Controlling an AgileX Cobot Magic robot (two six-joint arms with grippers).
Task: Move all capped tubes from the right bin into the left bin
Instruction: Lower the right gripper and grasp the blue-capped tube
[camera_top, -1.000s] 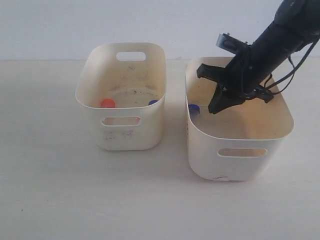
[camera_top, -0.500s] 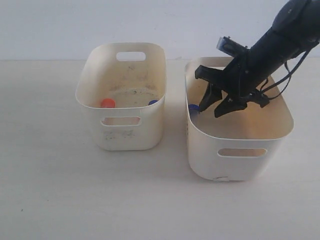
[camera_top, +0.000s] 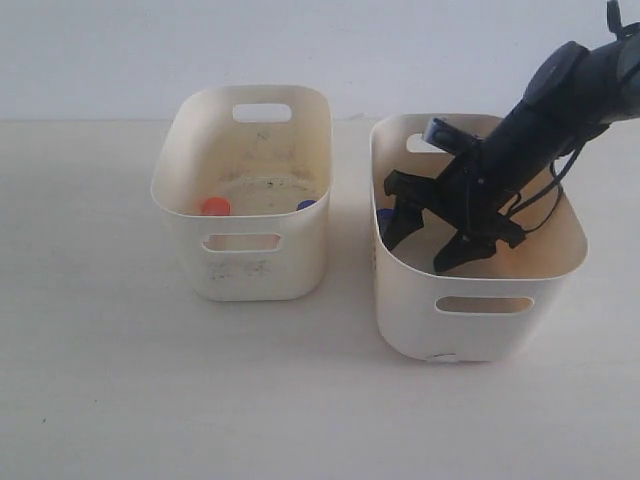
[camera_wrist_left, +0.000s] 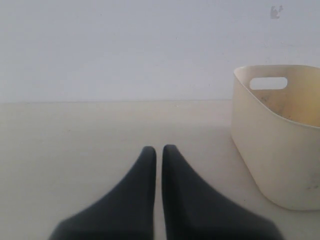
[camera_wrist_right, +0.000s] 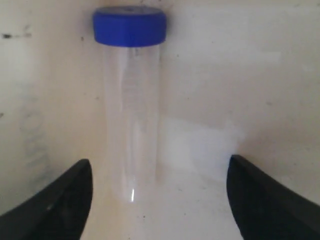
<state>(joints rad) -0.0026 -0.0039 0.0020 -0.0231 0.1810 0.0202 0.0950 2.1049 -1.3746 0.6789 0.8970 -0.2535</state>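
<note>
The open fingers of my right gripper are above the clear tube (camera_wrist_right: 132, 105) in the right wrist view and don't reach its sides yet. I should lower them before I close.
Two cream bins stand side by side. In the speckled left bin (camera_top: 250, 268) an orange cap (camera_top: 214, 206) and a blue cap (camera_top: 306, 204) show above the front wall. My right gripper (camera_top: 420, 252) is open, low inside the right bin (camera_top: 480, 330). A clear blue-capped tube (camera_wrist_right: 132, 105) leans against that bin's wall; its cap (camera_top: 384, 214) peeks out beside the fingers. In the right wrist view the tube stands between the spread fingers of my right gripper (camera_wrist_right: 160, 164), nearer one finger, untouched. My left gripper (camera_wrist_left: 159, 148) is shut and empty over the table, beside the left bin (camera_wrist_left: 280, 150).
Both bins rest on a pale table (camera_top: 120, 380) in front of a white wall. A narrow gap separates them. The right arm (camera_top: 560, 100) and its cables slant down over the right bin's far rim. My left arm is out of the exterior view.
My right gripper has sunk deeper into the right bin toward the blue-capped tube, and its fingers have spread apart. The tubes in the left bin have not moved.
</note>
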